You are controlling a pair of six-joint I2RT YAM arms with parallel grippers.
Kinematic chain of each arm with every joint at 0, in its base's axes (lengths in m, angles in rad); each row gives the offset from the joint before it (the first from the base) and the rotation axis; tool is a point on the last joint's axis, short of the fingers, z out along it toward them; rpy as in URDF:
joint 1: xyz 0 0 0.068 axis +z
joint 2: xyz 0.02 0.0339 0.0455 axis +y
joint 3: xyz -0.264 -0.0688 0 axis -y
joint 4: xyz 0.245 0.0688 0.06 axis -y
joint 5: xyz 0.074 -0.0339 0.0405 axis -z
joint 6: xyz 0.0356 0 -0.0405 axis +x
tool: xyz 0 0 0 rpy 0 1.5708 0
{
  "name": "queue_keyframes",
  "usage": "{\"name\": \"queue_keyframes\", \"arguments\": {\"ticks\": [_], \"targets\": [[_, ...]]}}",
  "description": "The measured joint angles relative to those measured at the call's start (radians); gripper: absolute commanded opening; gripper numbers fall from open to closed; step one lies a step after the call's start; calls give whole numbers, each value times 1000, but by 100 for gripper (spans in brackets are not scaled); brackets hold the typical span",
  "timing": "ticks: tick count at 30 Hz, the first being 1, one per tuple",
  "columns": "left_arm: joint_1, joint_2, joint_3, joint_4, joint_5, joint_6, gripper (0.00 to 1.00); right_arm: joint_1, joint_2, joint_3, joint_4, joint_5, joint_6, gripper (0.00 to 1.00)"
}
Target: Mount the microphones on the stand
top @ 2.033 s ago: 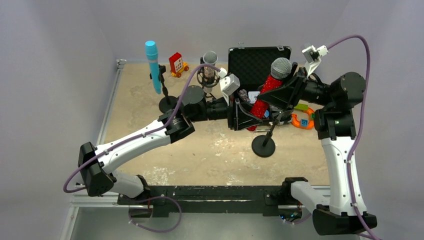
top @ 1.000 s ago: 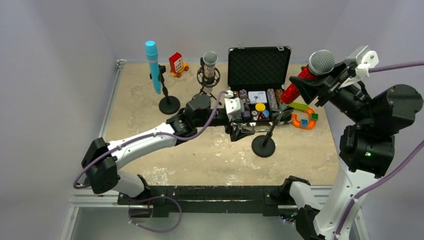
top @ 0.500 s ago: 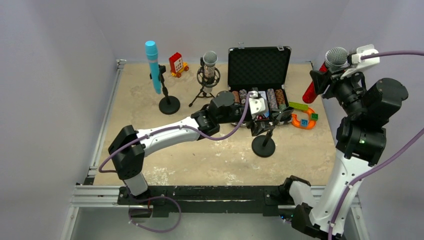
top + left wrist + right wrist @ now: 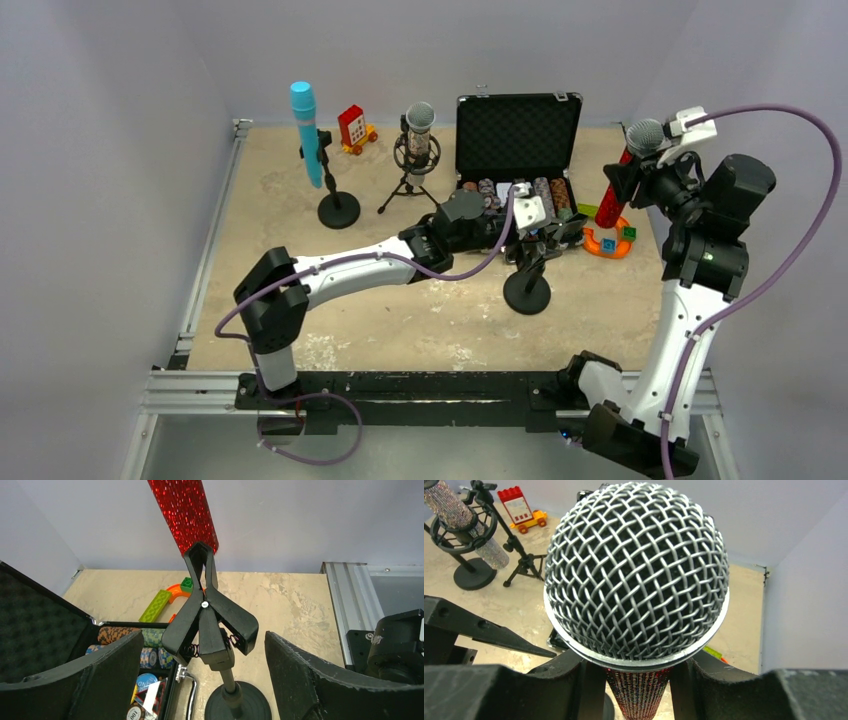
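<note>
The red microphone is beside the clip and would drop onto the orange horseshoe toy now; my right gripper should move it about 8 cm to the left and lower it about 5 cm before opening.
The red-glitter microphone (image 4: 611, 200) hangs upright over the table's right side, grey mesh head (image 4: 636, 575) up, with my right gripper (image 4: 632, 172) shut on its neck just under the head. The black stand (image 4: 527, 292) at centre has a spring clip (image 4: 207, 615) that holds nothing. My left gripper (image 4: 202, 647) is open, one finger (image 4: 100, 680) on each side of the clip, not touching it. In the left wrist view the red microphone (image 4: 185, 510) shows behind the clip. The light-blue microphone (image 4: 305, 130) sits in its own stand. The silver-glitter one (image 4: 420, 128) sits in a tripod mount.
An open black case (image 4: 518, 130) with poker chips stands behind the centre stand, close to my left wrist. An orange horseshoe toy (image 4: 603, 243) with green bricks lies under the red microphone. A red brick toy (image 4: 352, 127) is at the back. Walls close in on the right.
My right arm has brought the red microphone down and rightward, turning it upright. My left arm has stretched further right, so its fingers flank the stand's clip.
</note>
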Motion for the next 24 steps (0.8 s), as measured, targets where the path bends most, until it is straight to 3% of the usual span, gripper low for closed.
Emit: {"name": "queue_keyframes", "arguments": {"ticks": [4,11,13,15,18,19,24], "targets": [[-9,13,13,8,-37,-26,87,0,14,-39,20,-38,-22,0],[-22,28,42,12,-100,-51,69,0,15,-111,61,-101,-45,0],[-23,29,45,12,-111,-64,56,0,8,-131,71,-117,-52,0],[-24,30,45,11,-119,-77,30,0,-3,-151,74,-130,-59,0],[-27,30,50,5,-128,-102,5,0,-29,-184,76,-151,-72,0],[-28,29,53,-2,-135,-108,0,0,-39,-193,77,-154,-75,0],[-29,29,58,-14,-162,-137,0,0,-92,-219,74,-195,-90,0]]}}
